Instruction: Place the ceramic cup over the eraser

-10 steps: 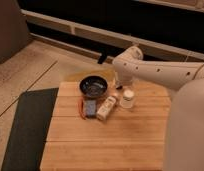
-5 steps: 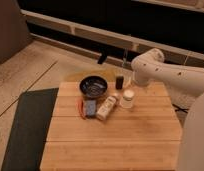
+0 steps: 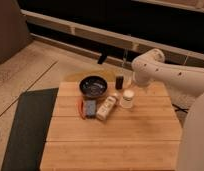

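Note:
My gripper grabs the cup by its rim (image 3: 128,93) next, to place it over the eraser.
The ceramic cup (image 3: 127,98), small, white and squat, stands upright on the wooden table (image 3: 115,140), right of centre near the far side. My gripper (image 3: 123,81) hangs just behind and slightly above it at the table's far edge. Its dark fingers (image 3: 118,82) stand apart, open, with nothing between them. The eraser (image 3: 89,107), a flat blue-grey block, lies left of the cup, in front of the dark bowl. A long cream bottle (image 3: 107,107) lies between eraser and cup.
A wide dark bowl (image 3: 93,85) sits at the far left of the table. A thin orange item (image 3: 81,108) lies against the eraser's left side. My white arm (image 3: 165,75) reaches in from the right. A dark mat (image 3: 27,125) covers the floor to the left.
The arm has swung back and to the right, uncovering a small black object at the middle of the table's far side. The gripper now shows behind the cup. The objects on the table have not moved.

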Controlling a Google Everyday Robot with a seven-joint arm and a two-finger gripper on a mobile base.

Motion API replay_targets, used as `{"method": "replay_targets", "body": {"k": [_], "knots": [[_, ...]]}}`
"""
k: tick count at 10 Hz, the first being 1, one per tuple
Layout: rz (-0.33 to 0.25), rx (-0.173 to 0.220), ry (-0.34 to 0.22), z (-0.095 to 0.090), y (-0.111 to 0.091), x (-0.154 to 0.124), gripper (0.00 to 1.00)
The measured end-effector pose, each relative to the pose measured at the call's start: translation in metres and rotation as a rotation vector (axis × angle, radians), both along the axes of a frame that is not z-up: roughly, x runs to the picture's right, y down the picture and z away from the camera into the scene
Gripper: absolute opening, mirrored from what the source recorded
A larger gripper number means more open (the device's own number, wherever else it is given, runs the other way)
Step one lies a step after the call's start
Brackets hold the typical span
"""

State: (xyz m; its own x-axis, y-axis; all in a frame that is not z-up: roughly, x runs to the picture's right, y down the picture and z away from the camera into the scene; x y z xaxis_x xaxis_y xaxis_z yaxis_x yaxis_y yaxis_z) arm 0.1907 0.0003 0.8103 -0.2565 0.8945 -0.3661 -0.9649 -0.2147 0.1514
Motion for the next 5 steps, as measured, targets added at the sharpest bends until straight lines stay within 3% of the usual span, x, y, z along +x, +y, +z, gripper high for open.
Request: {"method": "replay_targets", "body": {"k": [5], "knots": [[-0.029,-0.007,0.01,0.013,-0.001,-0.019,0.65]]}}
